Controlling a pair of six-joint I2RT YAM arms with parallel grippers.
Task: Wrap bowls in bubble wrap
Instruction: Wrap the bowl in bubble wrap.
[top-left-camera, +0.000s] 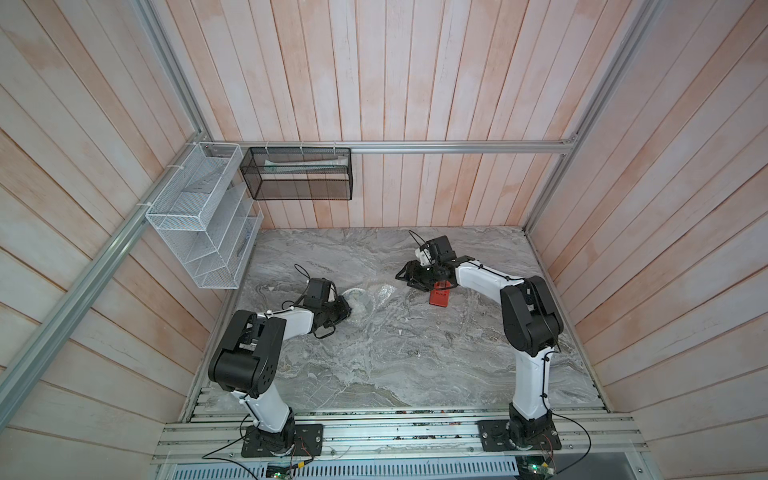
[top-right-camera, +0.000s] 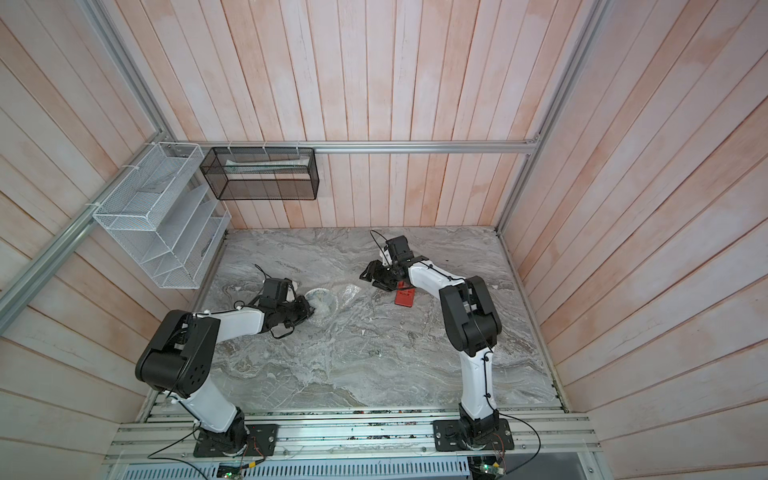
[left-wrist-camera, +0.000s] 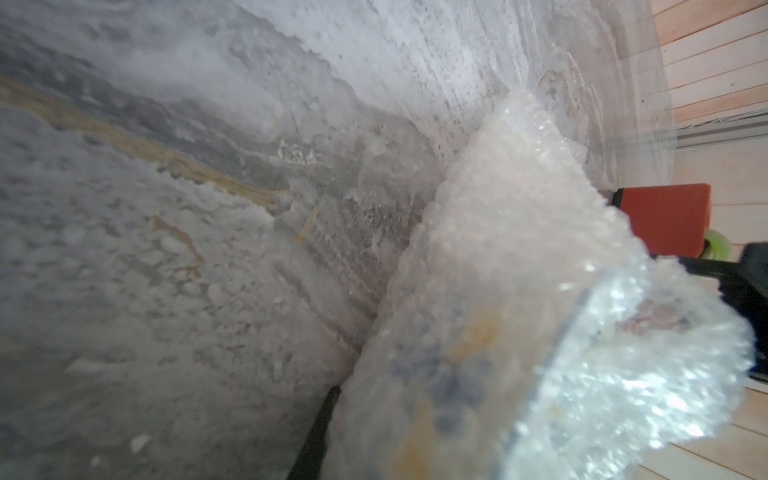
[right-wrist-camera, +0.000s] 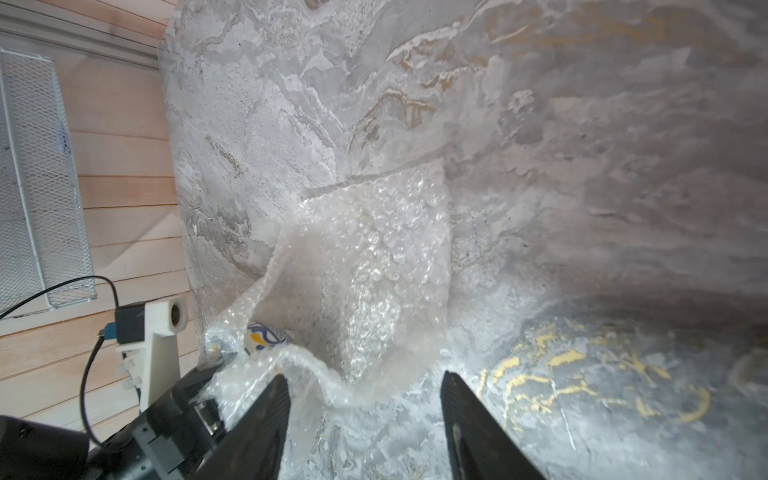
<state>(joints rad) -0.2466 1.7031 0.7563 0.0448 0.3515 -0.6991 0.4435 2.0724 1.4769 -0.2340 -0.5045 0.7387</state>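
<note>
Next, my right gripper grabs the loose flap of bubble wrap (top-left-camera: 384, 291), away from my left gripper, to wrap it over the bowl.
In both top views the bowl (top-left-camera: 356, 300) (top-right-camera: 322, 300) sits left of the table's middle, wrapped in bubble wrap (top-left-camera: 384, 291). My left gripper (top-left-camera: 348, 311) is shut on its near-left edge. The left wrist view shows the bowl's blue and yellow pattern (left-wrist-camera: 440, 374) blurred through the bubble wrap (left-wrist-camera: 498, 232), with one dark finger (left-wrist-camera: 318, 432) pressed against it. My right gripper (top-left-camera: 405, 278) (right-wrist-camera: 365, 382) is open, right of the bundle. A loose flap of bubble wrap (right-wrist-camera: 374, 257) lies just past its fingertips and brushes one finger (right-wrist-camera: 270, 415). A bare bit of bowl (right-wrist-camera: 266, 334) peeks out.
A red tape dispenser (top-left-camera: 439, 297) (left-wrist-camera: 660, 220) stands on the marble table (top-left-camera: 395, 365) under the right forearm. A white wire rack (top-left-camera: 199, 216) hangs on the left wall. A black mesh basket (top-left-camera: 297, 172) hangs on the back rail.
</note>
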